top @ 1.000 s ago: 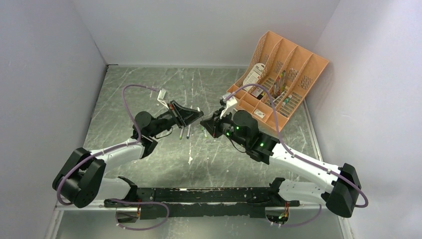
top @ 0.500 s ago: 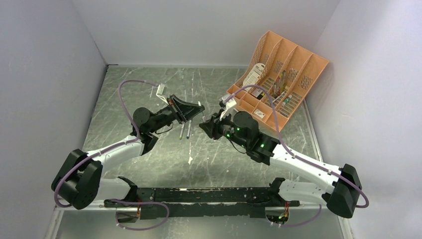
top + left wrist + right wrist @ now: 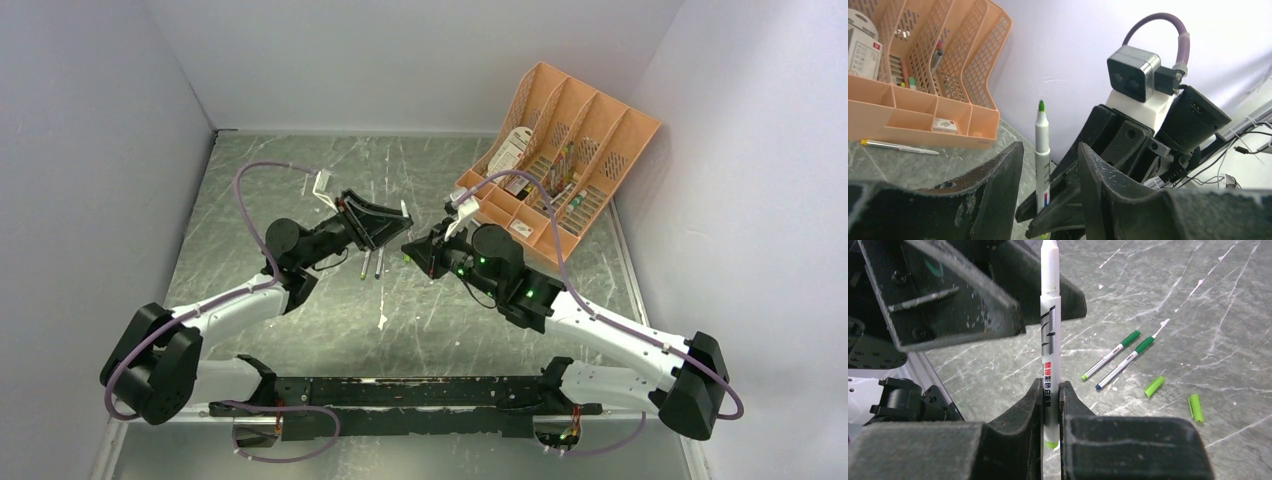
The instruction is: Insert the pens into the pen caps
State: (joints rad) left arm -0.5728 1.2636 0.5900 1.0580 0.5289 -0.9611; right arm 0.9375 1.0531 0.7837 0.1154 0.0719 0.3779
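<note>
I should move my left gripper toward the white pen before I close on the pen, because the near finger stops short of the pen.
My right gripper (image 3: 1050, 390) is shut on a white pen (image 3: 1050, 340), holding it by its lower end. The pen (image 3: 1042, 150) has no cap, and its green nib is bare in the left wrist view. My left gripper (image 3: 1050, 150) is open, with a finger on each side of the pen and a gap on both sides. From above, the left gripper (image 3: 395, 228) and right gripper (image 3: 412, 250) meet nose to nose mid-table. Two pens (image 3: 1111, 354) (image 3: 1125, 362) with green caps on them lie side by side on the table. Two loose green pen caps (image 3: 1154, 386) (image 3: 1195, 407) lie near them.
An orange organizer (image 3: 570, 150) with mixed stationery stands at the back right, close behind the right arm. A thin pen (image 3: 898, 146) lies on the table in front of it. Grey walls close in the table on three sides.
My left gripper's jaws have spread apart off the pen and it has shifted slightly toward the back. The right gripper stays at the same spot, gripping the pen.
</note>
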